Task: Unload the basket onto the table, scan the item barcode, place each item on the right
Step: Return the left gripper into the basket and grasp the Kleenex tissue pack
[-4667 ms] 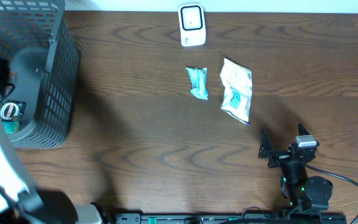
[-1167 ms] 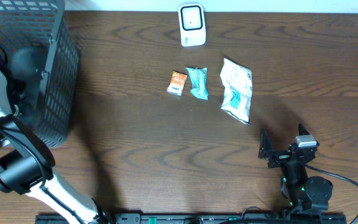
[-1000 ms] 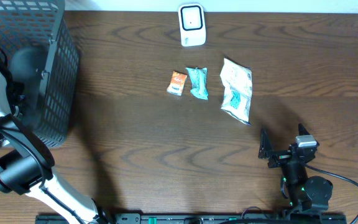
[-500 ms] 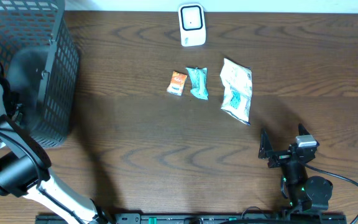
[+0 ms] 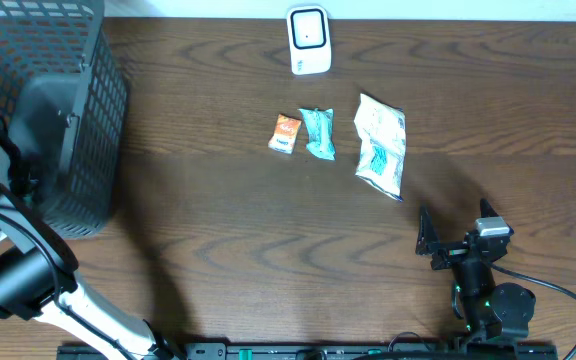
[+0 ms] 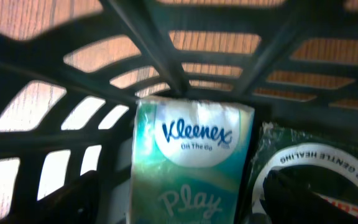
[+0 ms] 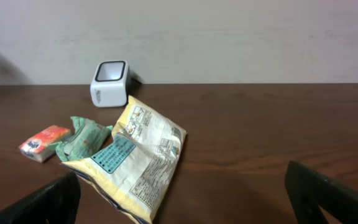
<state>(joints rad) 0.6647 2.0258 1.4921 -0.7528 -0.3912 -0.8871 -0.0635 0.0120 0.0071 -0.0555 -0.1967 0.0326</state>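
The robot's left gripper should next grab the teal Kleenex tissue pack (image 6: 191, 155) across its two side edges, so that the pack's broad sides stay uncovered for barcode scanning.
Inside the dark mesh basket (image 5: 68, 110), my left gripper (image 6: 188, 208) stands open. Its dark fingers (image 6: 73, 199) sit either side of a teal Kleenex tissue pack (image 6: 191, 155), with gaps to the pack on both sides. In the overhead view the arm itself mostly hides this gripper. The white barcode scanner (image 5: 308, 40) stands at the table's far edge and also shows as the scanner (image 7: 110, 83) in the right wrist view. My right gripper (image 5: 456, 235) rests open at the near right with nothing between its jaws, and it faces the items on the table.
A round black-and-white labelled item (image 6: 316, 180) lies right of the tissue pack in the basket. On the table in front of the scanner lie an orange packet (image 5: 286, 132), a teal wrapper (image 5: 318, 133) and a white-and-yellow bag (image 5: 381, 145).
Since the earliest frame an orange packet has appeared on the table left of the teal wrapper. Over the last second my left arm has moved down into the basket. The right arm has not moved.
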